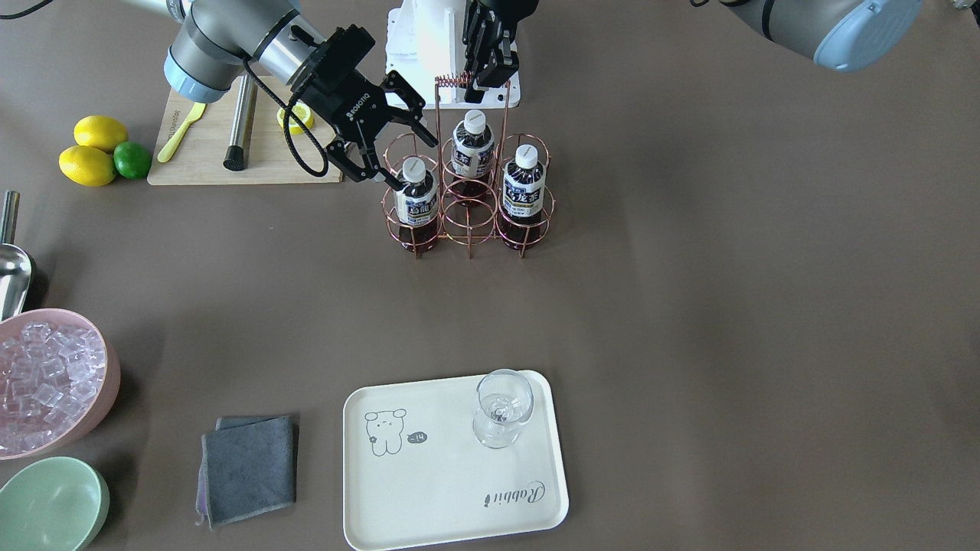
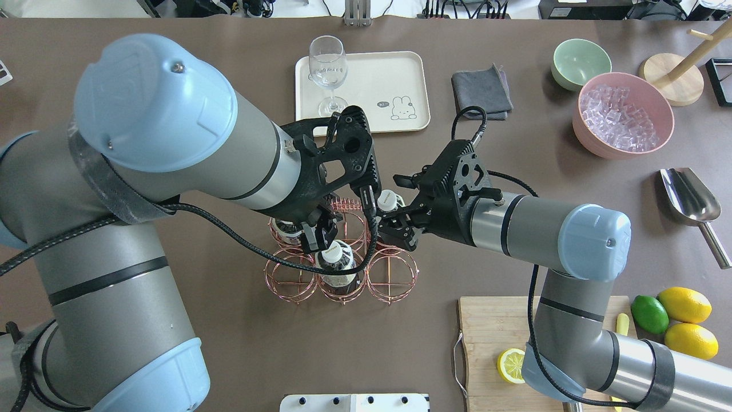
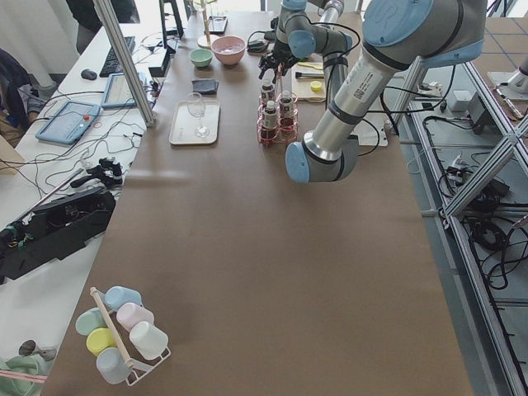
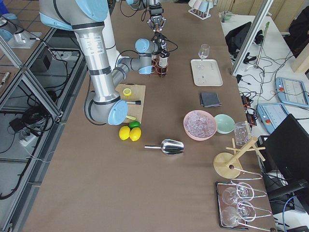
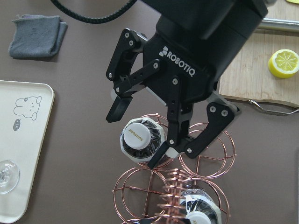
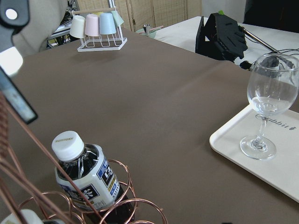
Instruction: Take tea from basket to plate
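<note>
Copper wire rings go around the body of the corner tea bottle below the cap. The right gripper needs to pick up this bottle next by the white cap (image 1: 414, 169).
The copper wire basket (image 1: 468, 222) holds three tea bottles. My right gripper (image 1: 408, 162) is open, one finger on each side of the white cap of the tea (image 1: 416, 200) in the corner cell. The left wrist view shows that gripper (image 5: 137, 136) astride the cap (image 5: 139, 134). My left gripper (image 1: 486, 84) sits at the top bar of the basket's handle, beside the coil (image 1: 454, 79), and looks shut on it. The other bottles (image 1: 472, 149) (image 1: 524, 187) stand in their cells. The cream plate (image 1: 452, 490) lies apart from the basket, on the side away from the robot.
A clear stemmed glass (image 1: 501, 409) stands on the plate. A grey cloth (image 1: 249, 468), a green bowl (image 1: 50, 505) and a pink bowl of ice (image 1: 53, 383) lie beside it. A cutting board (image 1: 245, 145) with a lemon half, plus lemons and a lime (image 1: 132, 160), sit near the right arm.
</note>
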`<state>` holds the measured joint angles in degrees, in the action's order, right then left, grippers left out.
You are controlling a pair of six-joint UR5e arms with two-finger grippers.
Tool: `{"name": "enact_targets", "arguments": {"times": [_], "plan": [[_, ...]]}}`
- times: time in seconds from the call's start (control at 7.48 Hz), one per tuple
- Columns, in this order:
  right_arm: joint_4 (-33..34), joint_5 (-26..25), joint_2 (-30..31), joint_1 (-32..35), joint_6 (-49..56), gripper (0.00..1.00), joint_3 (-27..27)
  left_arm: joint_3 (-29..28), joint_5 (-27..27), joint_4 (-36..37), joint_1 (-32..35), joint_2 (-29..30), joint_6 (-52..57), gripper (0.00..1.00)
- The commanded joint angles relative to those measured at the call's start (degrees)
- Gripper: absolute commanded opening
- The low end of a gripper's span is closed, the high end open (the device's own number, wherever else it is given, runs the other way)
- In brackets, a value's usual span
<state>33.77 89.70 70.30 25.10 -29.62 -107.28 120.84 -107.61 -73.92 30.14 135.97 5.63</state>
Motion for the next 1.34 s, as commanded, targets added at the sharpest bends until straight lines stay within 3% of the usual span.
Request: {"name": "enact_targets", "arguments": {"times": [0.0,0.4,0.53,1.2], "plan": [[-0.1,-0.2,-0.3,0.0,0.5,0.57,0.7,0.0,-0.1,0.0,0.0,0.0,0.0,0.0],[-0.2,-0.3,-0.3,0.1,2.1,0.3,0.7,0.0,-0.1,0.0,0.0,0.0,0.0,0.0],[-0.3,-0.3,-0.3,0.2,2.2,0.0,0.7,0.0,-0.1,0.0,0.0,0.0,0.0,0.0],[0.9,1.3,-1.6,2.8,1.6,0.0,-1.3,0.0,-0.1,0.0,0.0,0.1,0.0,0.0]]}}
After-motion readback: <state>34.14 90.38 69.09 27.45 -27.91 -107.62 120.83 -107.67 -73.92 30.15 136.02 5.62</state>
